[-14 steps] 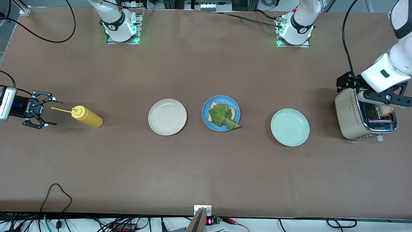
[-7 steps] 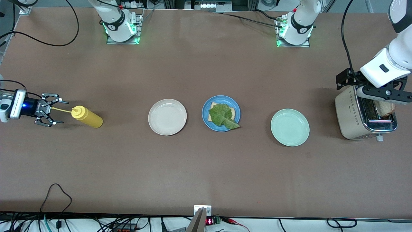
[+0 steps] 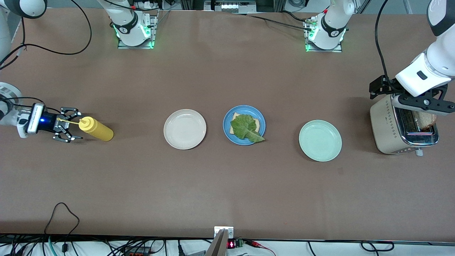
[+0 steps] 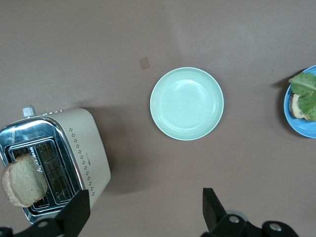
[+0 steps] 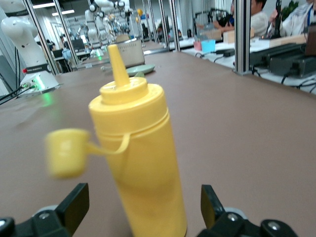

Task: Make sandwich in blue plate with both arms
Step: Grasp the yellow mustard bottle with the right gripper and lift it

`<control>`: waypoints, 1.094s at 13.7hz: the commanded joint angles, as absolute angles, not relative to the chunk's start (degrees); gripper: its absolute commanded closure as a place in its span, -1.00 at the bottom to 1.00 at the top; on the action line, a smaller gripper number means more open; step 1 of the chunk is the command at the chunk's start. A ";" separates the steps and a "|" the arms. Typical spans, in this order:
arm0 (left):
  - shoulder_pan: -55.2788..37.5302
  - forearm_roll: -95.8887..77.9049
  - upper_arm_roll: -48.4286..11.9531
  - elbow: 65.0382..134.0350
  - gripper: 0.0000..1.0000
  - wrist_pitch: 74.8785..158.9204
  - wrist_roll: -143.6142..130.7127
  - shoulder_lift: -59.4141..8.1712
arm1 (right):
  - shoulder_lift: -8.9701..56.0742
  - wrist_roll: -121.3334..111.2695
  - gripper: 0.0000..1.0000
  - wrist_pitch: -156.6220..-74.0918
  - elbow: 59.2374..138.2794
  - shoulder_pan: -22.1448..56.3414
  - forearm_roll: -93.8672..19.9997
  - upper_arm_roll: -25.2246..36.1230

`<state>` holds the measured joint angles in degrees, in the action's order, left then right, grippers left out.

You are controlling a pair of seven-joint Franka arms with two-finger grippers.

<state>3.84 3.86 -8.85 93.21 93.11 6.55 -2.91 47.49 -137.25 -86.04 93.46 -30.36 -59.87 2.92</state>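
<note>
I need to grab the bottle by its body (image 5: 148, 187) with my right gripper next. That leaves the yellow squeeze bottle's nozzle (image 5: 117, 65) free to put sauce on the sandwich in the blue plate.
The blue plate (image 3: 226, 125) sits mid-table and holds one toasted bread slice (image 3: 260, 123) with a green lettuce leaf (image 3: 245, 128) on top. A second toast slice (image 3: 426, 120) stands in the toaster (image 3: 385, 122) at the left arm's end. My left gripper (image 3: 421, 105) is open and empty above the toaster. In the left wrist view (image 4: 143, 213) it has toast (image 4: 22, 180), toaster (image 4: 84, 148) and blue plate (image 4: 296, 121) below it. My right gripper (image 3: 72, 126) is open at the yellow squeeze bottle (image 3: 97, 130). Its fingers flank the bottle (image 5: 140, 163) in the right wrist view (image 5: 142, 206).
A cream-white plate (image 3: 185, 129) lies beside the blue plate toward the right arm's end. A mint-green plate (image 3: 320, 140) lies toward the left arm's end, also in the left wrist view (image 4: 186, 103). The bottle's cap (image 5: 66, 153) hangs open on its strap.
My right gripper has moved in toward the yellow bottle until its fingers flank it. My left gripper has shifted slightly above the toaster.
</note>
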 commanded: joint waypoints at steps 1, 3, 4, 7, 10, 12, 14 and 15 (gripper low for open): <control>-0.08 2.90 -5.37 94.48 -1.00 93.69 5.54 -1.32 | 50.53 -139.57 -1.00 -85.25 90.89 -29.71 -63.01 1.76; -2.46 2.90 -2.21 94.31 -1.00 93.69 5.36 -1.58 | 52.37 -141.06 -1.00 -84.99 89.57 -28.66 -65.21 1.76; -2.11 2.90 -2.28 94.48 -1.00 93.60 5.36 -1.58 | 52.90 -141.06 -1.00 -84.99 89.47 -28.57 -65.56 1.76; -2.37 2.90 -2.81 94.31 -1.00 93.52 5.27 -1.58 | 53.61 -141.15 -1.00 -84.99 89.56 -28.21 -65.74 1.41; -2.46 2.90 -2.81 94.22 -1.00 93.52 5.27 -1.58 | 54.05 -141.06 -1.00 -84.03 89.74 -28.21 -65.74 0.88; -2.37 2.81 -2.81 94.13 -1.00 93.60 5.27 -1.58 | 54.40 -141.06 -1.00 -82.71 89.82 -27.69 -65.74 0.44; -2.64 2.81 -2.81 94.13 -1.00 93.60 5.27 -1.58 | 54.40 -141.06 -1.00 -81.83 89.82 -27.16 -65.74 0.09; -2.72 2.81 -2.81 94.13 -1.00 93.60 5.27 -1.58 | 54.67 -141.06 -1.00 -81.30 89.82 -26.72 -65.74 0.09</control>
<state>-1.89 3.72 -3.52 93.27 93.12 5.63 -2.71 53.63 -140.51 -82.79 90.89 -27.28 -64.56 0.36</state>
